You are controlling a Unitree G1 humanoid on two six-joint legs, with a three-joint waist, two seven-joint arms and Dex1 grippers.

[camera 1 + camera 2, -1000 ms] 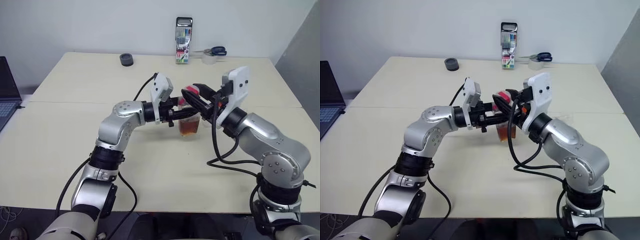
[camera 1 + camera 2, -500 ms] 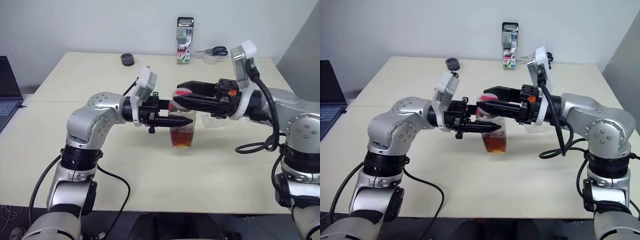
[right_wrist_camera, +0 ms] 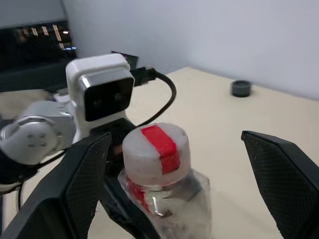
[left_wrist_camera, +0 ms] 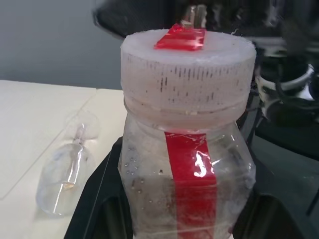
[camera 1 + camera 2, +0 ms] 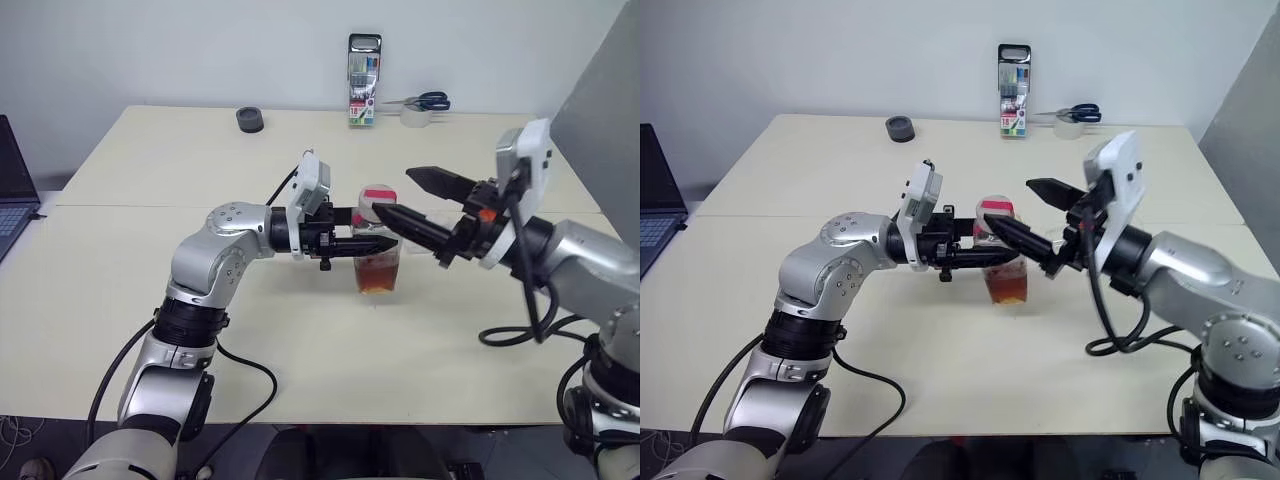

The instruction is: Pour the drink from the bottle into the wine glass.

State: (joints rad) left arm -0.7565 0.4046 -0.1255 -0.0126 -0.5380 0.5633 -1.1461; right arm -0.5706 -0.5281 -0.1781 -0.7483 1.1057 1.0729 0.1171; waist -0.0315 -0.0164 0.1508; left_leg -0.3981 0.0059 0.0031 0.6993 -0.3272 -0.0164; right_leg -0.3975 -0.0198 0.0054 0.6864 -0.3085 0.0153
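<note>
The right gripper grabs the red-and-white cap next, to open the bottle for pouring into the wine glass.
The bottle is upright near the table's middle, with its base held a little above the table top. Its white cap with a red strip is on, and the reddish-brown drink fills its lower part. My left gripper reaches in from the left and is shut on the bottle's body; its fingers flank the red label. My right gripper is open, its two fingers spread wide on either side of the cap without touching it. The wine glass appears to lie on its side on the table beyond the bottle.
A laptop sits at the table's left edge. Along the far edge are a black round object, an upright pen case, a tape roll and scissors. A seam crosses the table.
My right gripper's fingers have spread from around the cap to wide open and drawn back a little. The left gripper keeps its hold on the bottle. The head view has shifted.
</note>
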